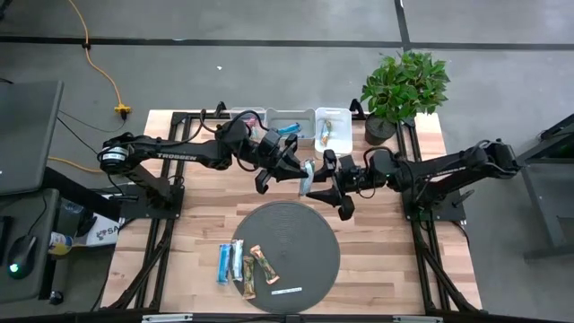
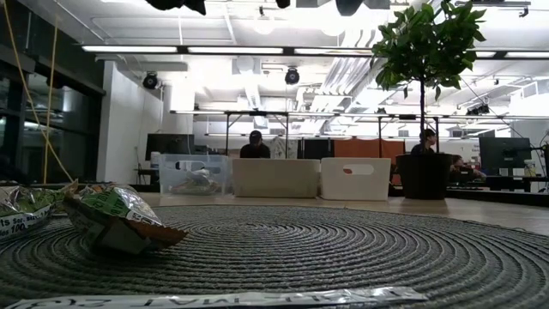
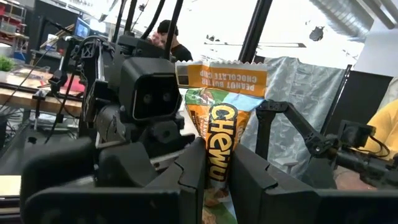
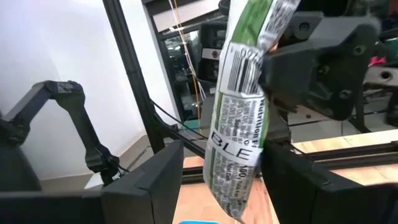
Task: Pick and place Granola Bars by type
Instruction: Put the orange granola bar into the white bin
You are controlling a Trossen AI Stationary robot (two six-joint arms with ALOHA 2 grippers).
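I next need my right gripper to grab the Chewy bar by its nutrition-label end (image 1: 306, 187), then sort it into its bin.
My left gripper (image 1: 299, 173) is above the table's middle, between the round grey mat (image 1: 296, 224) and the far bins, shut on a brown-orange-green Chewy granola bar (image 3: 221, 118). My right gripper (image 4: 227, 180) faces it from the right and is open. One finger stands on either side of the same bar (image 4: 239, 137); whether one touches it, I cannot tell. Three more granola bars (image 1: 238, 265) lie flat on the mat's near left part, and in the low view they show at the left (image 2: 111, 219). My left gripper pinches the bar around its middle (image 3: 217, 163) between its two fingers, coming about level from the table's left. The rest of the bar sticks out past the fingertips, ending in its crimped orange end (image 3: 221, 74). The bar is lifted clear of the table.
Three bins (image 1: 291, 126) stand in a row at the far edge; the right one holds a bar (image 1: 327, 133). A potted plant (image 1: 404, 85) stands at the far right corner. A thin white label strip (image 1: 287, 290) lies on the mat's near edge.
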